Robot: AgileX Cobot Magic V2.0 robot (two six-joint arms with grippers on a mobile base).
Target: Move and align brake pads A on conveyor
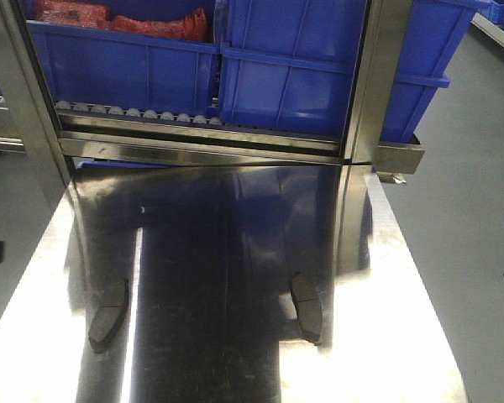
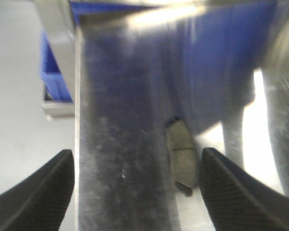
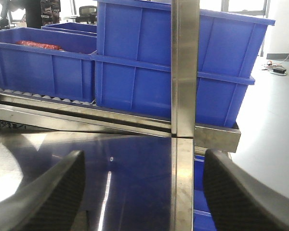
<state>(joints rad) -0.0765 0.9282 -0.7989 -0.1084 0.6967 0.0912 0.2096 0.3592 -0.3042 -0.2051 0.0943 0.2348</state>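
Note:
I will grab the brake pad next by its long curved sides with my left gripper, to lift it and carry it away from the metal table.
Two brake pads A lie flat on the shiny steel table. In the front view one dark curved pad is near the left side and another right of centre. My left gripper hovers open over the table. A pad with its centre groove showing lies between the fingers, close to the right fingertip and untouched. My right gripper is open with nothing in it, and the end of a pad shows at the bottom of its view, beside the left finger. The conveyor is behind the table.
Blue plastic bins stand on the conveyor behind the table; one bin holds red items. An upright steel post rises at the back right. The table's left edge drops to grey floor.

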